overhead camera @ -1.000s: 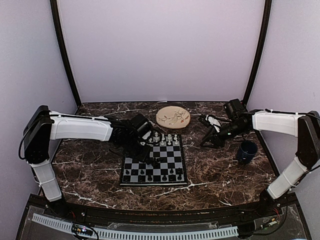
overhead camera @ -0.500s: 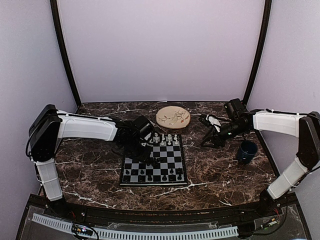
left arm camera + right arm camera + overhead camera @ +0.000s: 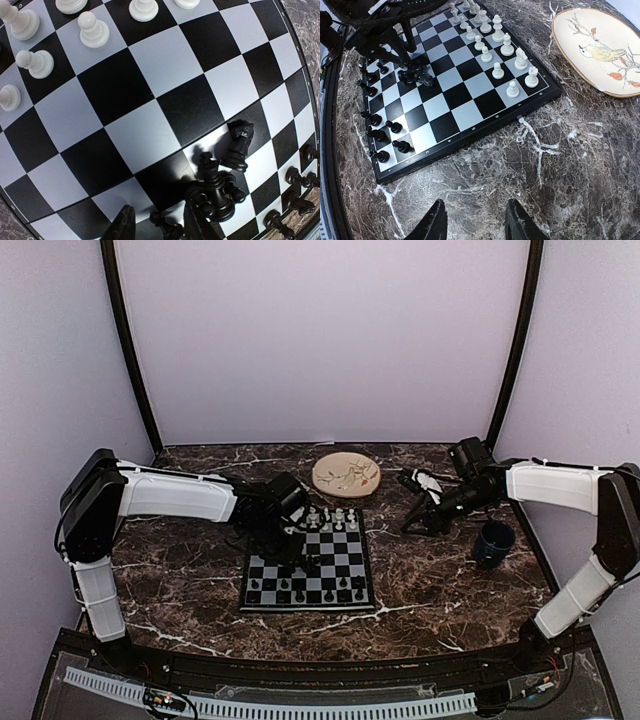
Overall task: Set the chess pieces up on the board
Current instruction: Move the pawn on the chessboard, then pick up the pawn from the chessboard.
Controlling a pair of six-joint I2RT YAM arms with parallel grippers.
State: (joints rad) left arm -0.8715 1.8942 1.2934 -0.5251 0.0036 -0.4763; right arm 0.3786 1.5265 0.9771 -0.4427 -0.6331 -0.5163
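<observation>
My fingers are above the pawn's base in the left wrist view, and my left gripper will go about 3 cm to the left and about 2 cm back toward my base, pushing the tilted black pawn point(image 3: 167, 227) along between its open fingers, before it closes on the base of the pawn.
The board point(image 3: 306, 606) lies mid-table. White chess pieces point(image 3: 330, 518) stand along its far rows and black ones point(image 3: 300, 590) along the near rows. My left gripper point(image 3: 296, 552) hangs low over the board point(image 3: 125, 90), open, with a small tilted black pawn point(image 3: 167, 227) between its fingers, close to the right one. Just beyond lie a toppled black king point(image 3: 216, 187) among pawns and a toppled black knight point(image 3: 240, 145). My right gripper point(image 3: 476, 215) is open and empty over bare marble, right of the board point(image 3: 485, 127).
A round beige plate with a bird pattern point(image 3: 346, 474) lies behind the board. A dark blue mug point(image 3: 493, 542) stands at the right, near the right arm. The left arm point(image 3: 385, 30) reaches over the board's black side.
The left arm has shifted slightly, its upper part swinging right while the gripper stays over the board's left half. The right arm has not moved.
</observation>
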